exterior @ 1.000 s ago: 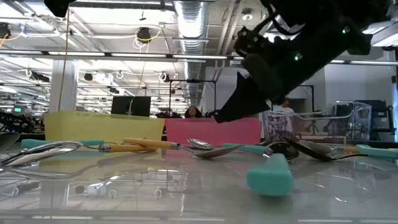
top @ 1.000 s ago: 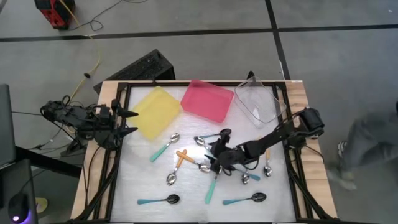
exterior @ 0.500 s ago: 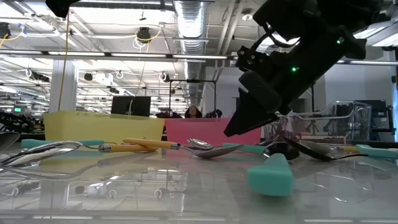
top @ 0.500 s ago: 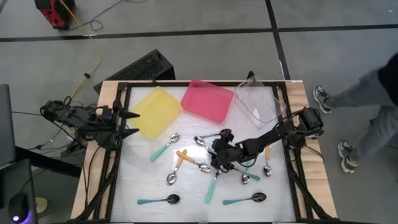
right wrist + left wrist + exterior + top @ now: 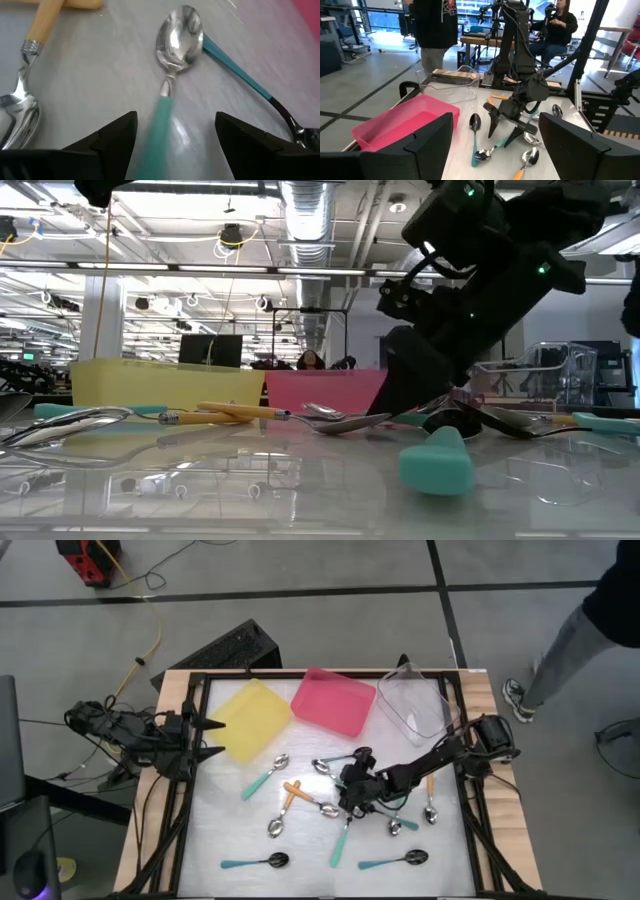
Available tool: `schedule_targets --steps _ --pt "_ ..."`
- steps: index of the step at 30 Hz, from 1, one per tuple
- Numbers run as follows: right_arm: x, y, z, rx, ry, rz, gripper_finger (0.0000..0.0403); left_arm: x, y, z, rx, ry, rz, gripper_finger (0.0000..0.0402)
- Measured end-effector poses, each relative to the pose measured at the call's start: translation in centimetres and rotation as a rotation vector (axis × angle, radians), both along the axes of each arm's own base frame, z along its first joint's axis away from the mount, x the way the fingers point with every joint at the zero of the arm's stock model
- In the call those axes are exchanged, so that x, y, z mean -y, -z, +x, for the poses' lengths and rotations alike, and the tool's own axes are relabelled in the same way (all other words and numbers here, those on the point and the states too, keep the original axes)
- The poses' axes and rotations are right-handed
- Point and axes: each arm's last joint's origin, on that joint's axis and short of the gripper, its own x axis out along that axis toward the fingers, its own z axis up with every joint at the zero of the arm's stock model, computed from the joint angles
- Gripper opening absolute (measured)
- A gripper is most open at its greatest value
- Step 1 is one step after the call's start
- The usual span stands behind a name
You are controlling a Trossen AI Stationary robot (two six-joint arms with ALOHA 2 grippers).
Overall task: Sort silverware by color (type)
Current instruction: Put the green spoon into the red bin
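Observation:
My right gripper closes next, since its fingers reach down on both sides of the teal handle (image 5: pixel 159 122) and closing now would catch it.
Several spoons with teal or orange handles lie scattered on the white table top (image 5: pixel 230 825). My right gripper (image 5: pixel 347 795) hangs low over the cluster in the middle, tilted down and open. In the right wrist view its fingers (image 5: pixel 176 117) stand on either side of a teal handle (image 5: pixel 159 122) whose silver bowl (image 5: pixel 179 30) lies ahead; they do not touch it. Beside it lie a teal-handled spoon with a black bowl (image 5: pixel 240 75) and an orange-handled spoon (image 5: pixel 30 55). My left gripper (image 5: pixel 208 737) waits open at the table's left edge, by the yellow tray (image 5: pixel 250 720).
A pink tray (image 5: pixel 333 700) and a clear tray (image 5: pixel 415 705) stand along the far edge next to the yellow one. Two teal spoons with black bowls (image 5: pixel 255 862) (image 5: pixel 395 861) lie near the front edge. A person (image 5: pixel 590 630) walks past on the right, off the table.
My right gripper has sunk toward the spoons in the middle of the table, tipped further down and rolled a little, and is still open. The person beside the table's right edge has walked on toward the far side.

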Motion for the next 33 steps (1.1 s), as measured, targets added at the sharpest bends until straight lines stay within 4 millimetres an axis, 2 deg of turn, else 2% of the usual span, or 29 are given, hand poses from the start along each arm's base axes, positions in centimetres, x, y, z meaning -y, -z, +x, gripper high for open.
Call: schedule_targets --steps 6,11,14,23,33 --pt "0.02 0.11 0.03 0.007 0.025 0.023 0.0288 -0.01 0.00 -0.01 0.001 -0.002 0.000 0.0281" --pt "0.01 0.13 0.01 0.007 0.027 0.034 0.0258 -0.03 0.00 -0.01 0.001 -0.011 0.002 0.0281" --pt "0.15 0.21 -0.02 0.000 0.044 0.067 0.0222 -0.04 0.00 -0.01 0.001 -0.013 0.002 0.0281" --pt "0.45 0.33 -0.14 -0.009 0.084 0.097 0.0075 -0.04 0.00 -0.01 0.001 -0.013 0.002 0.0281" --pt "0.46 0.19 -0.14 0.010 0.102 0.113 0.0075 -0.04 0.00 -0.01 0.000 -0.013 0.002 0.0281"
